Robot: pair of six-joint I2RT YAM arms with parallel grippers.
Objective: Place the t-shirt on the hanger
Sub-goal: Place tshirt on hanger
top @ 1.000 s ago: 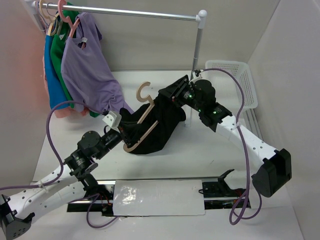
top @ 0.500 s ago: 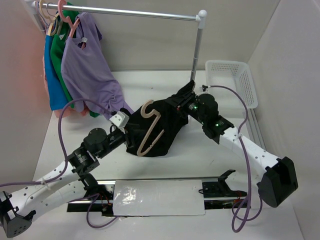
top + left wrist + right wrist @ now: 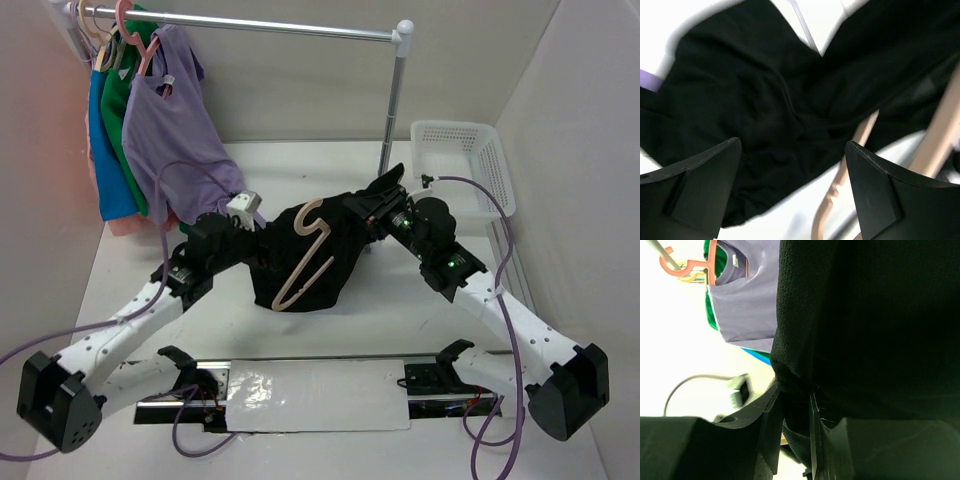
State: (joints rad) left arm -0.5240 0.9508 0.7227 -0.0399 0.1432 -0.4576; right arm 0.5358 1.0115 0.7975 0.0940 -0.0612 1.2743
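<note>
My left gripper grabs the black t-shirt's edge opposite my right gripper next, to draw cloth over the hanger while one side of the hanger is still outside the shirt.
The black t-shirt (image 3: pixel 335 265) hangs bunched in the middle of the table, held up at its top right edge by my right gripper (image 3: pixel 378 208), which is shut on the fabric. In the right wrist view the cloth (image 3: pixel 865 315) is pinched between the fingers of that gripper (image 3: pixel 795 425). The beige hanger (image 3: pixel 305 262) lies slanted across the shirt's front, hook upward. My left gripper (image 3: pixel 258 250) stands open at the shirt's left side. In the left wrist view its jaws (image 3: pixel 792 145) are wide apart over the t-shirt (image 3: pixel 765 100), and the hanger (image 3: pixel 840 200) runs free between them.
A clothes rail (image 3: pixel 270 25) on a pole (image 3: pixel 393 100) crosses the back. At its left end a lilac top (image 3: pixel 180 140) and green and blue garments hang on pink hangers (image 3: pixel 135 30). A white basket (image 3: pixel 465 160) stands back right. A white plate (image 3: pixel 320 395) lies at the near edge.
My left gripper has opened, let go of the hanger and drawn back to the left and up. The hanger now rests on the shirt. The right gripper has shifted slightly right with the shirt.
</note>
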